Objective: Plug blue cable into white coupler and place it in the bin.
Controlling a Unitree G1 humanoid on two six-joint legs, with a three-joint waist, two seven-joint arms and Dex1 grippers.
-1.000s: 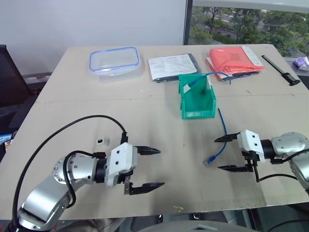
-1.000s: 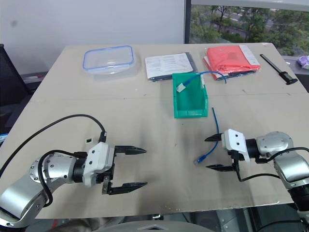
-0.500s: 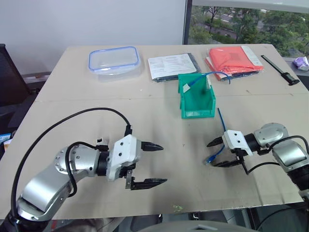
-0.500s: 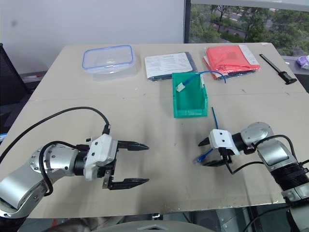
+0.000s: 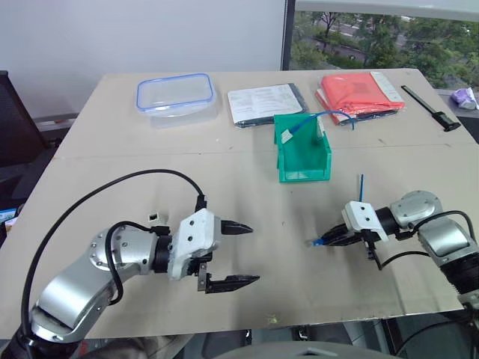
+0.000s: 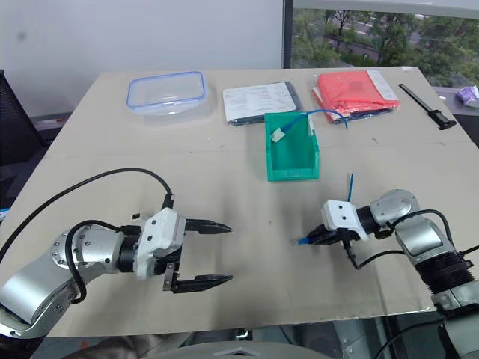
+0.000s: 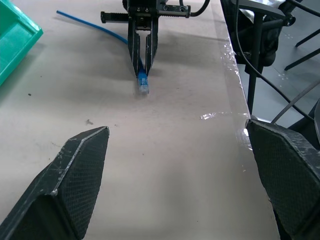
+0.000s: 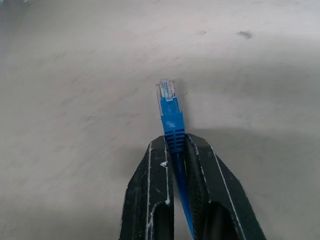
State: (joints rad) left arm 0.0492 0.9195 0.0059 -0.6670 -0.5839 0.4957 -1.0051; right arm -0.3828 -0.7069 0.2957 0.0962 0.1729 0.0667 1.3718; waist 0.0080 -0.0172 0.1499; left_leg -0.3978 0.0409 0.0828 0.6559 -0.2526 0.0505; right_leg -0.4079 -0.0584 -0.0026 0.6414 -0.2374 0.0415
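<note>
I will grab the cable by the clear plug point(image 5: 316, 242) point(image 7: 144, 87) with my left gripper next. The fingers of my right gripper hold only the back end of the blue boot, and the plug sticks out past them.
The blue cable point(image 5: 317, 241) lies on the table at the right, and its far end point(image 5: 361, 181) is behind my right gripper. My right gripper point(image 5: 328, 239) is shut on it just behind the clear plug point(image 8: 167, 91); in the right wrist view both fingers point(image 8: 155, 165) pinch the blue boot. The white coupler point(image 5: 153, 218) sits on the table at the left, behind my left arm. My left gripper point(image 5: 254, 253) hovers open and empty near the front edge, pointing toward the right gripper point(image 7: 142, 47). The green bin point(image 5: 303, 158) stands mid-table.
Another blue cable point(image 5: 329, 114) with a white piece point(image 5: 287, 137) at its end drapes over the bin. At the back are a clear blue-rimmed container point(image 5: 176, 93), papers point(image 5: 267, 102), a red folder point(image 5: 363, 91) and a black tool point(image 5: 428, 107).
My right gripper moved in toward the plug and shut on the blue cable. The cable's far end has swung to the right. The left gripper stays open.
</note>
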